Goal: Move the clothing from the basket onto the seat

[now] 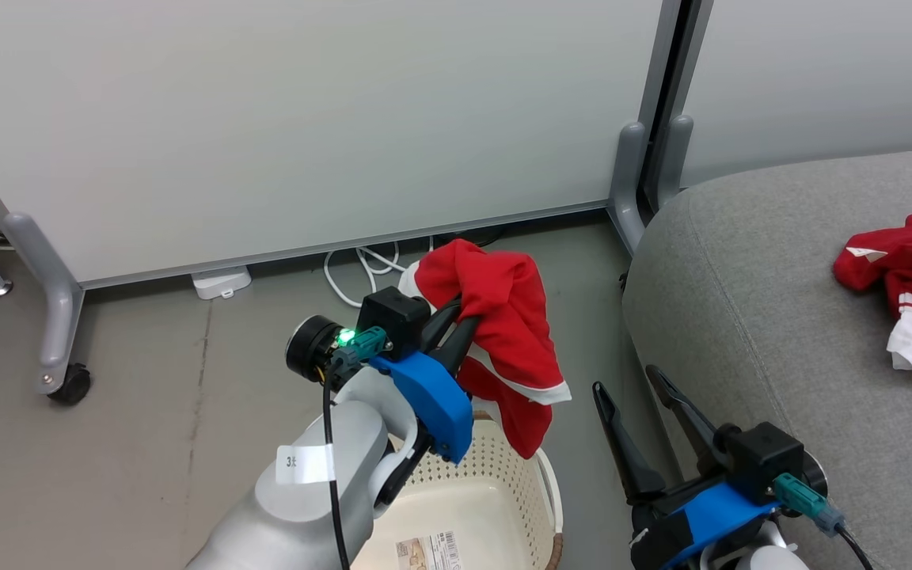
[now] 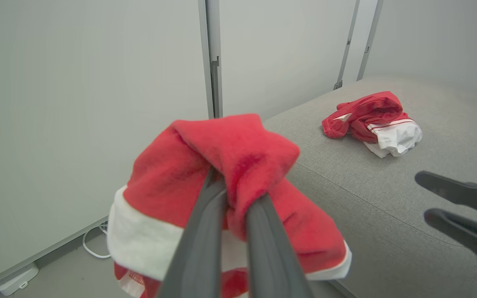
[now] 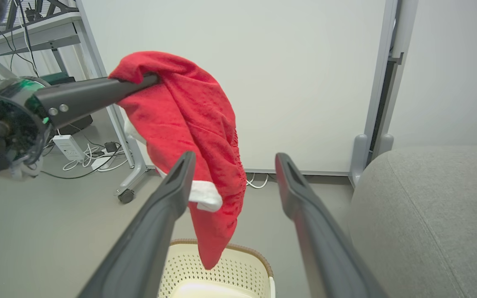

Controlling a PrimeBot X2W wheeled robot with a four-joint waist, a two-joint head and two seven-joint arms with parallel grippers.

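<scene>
The bright-red garment needs to go over onto the grey seat [image 1: 773, 317], so I will next grab the garment by its white-trimmed edge [image 1: 530, 388] with my right gripper.
My left gripper [image 1: 456, 317] is shut on a red garment with white trim [image 1: 503, 317], holding it in the air above the cream basket [image 1: 503, 467]. The left wrist view has the fingers [image 2: 259, 231] pinching that clothing [image 2: 222, 165], which drapes over them. From the right wrist, the garment [image 3: 193, 124] hangs down toward the basket [image 3: 238, 265]. My right gripper [image 1: 636, 398] is open and empty, between basket and grey seat [image 1: 773, 317]. Another red-and-white garment [image 1: 911, 277] lies crumpled on the seat [image 2: 346, 182].
White partition panels on wheeled grey feet [image 1: 60, 317] stand behind the basket. White cables and a power adapter [image 1: 222, 283] lie on the grey floor at the panel's base. A desk with cables [image 3: 27, 29] is at the far left.
</scene>
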